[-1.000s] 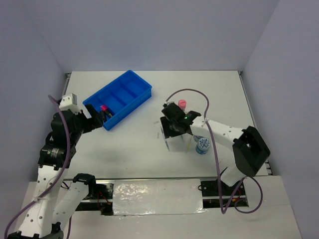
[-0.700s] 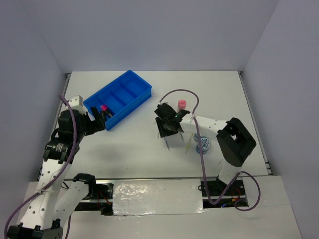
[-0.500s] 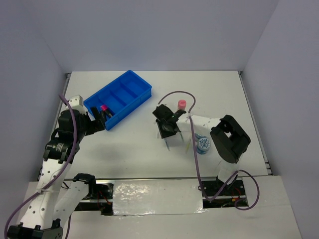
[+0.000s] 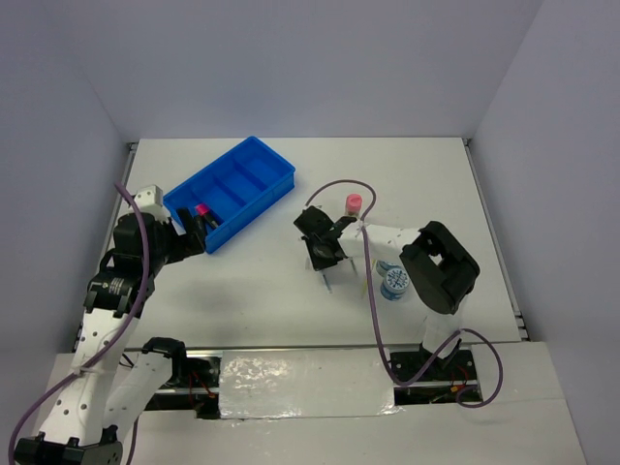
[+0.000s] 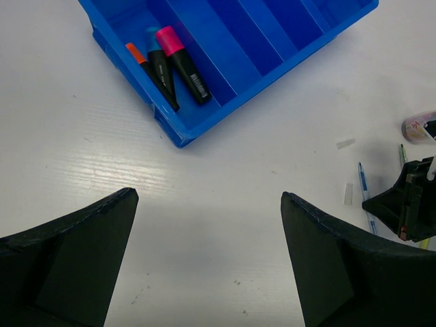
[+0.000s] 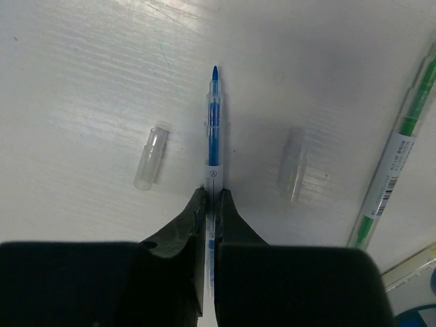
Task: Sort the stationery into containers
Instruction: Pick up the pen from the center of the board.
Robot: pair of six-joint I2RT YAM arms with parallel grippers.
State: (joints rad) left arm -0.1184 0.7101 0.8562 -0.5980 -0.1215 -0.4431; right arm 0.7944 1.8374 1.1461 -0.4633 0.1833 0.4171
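The left gripper grabs the small clear pen cap by its sides next, which leaves its open end free to fit onto the blue pen [image 6: 214, 129].
My right gripper [image 6: 212, 194] is shut on a thin blue pen [image 6: 214, 129] that lies on the table, its tip pointing away from the jaws. From above, the right gripper [image 4: 324, 250] is at table centre, well right of the blue tray [image 4: 257, 208]. In the tray's near compartment lie a pink-capped highlighter [image 5: 182, 61], a blue-capped one [image 5: 157, 58] and an orange-capped one [image 5: 139, 58]. My left gripper [image 5: 209, 196] hangs open over bare table just in front of the tray, holding nothing.
Two clear pen caps [image 6: 150, 157] [image 6: 293, 163] lie on either side of the blue pen. A green pen [image 6: 398, 150] lies to its right, with a yellow one beyond. A pink-capped bottle [image 4: 354, 203] and a blue-white jar [image 4: 394, 281] sit near the right arm.
The right gripper slid left over the blue pen and its jaws closed on it. The left arm shifted slightly at first, then stayed still and open.
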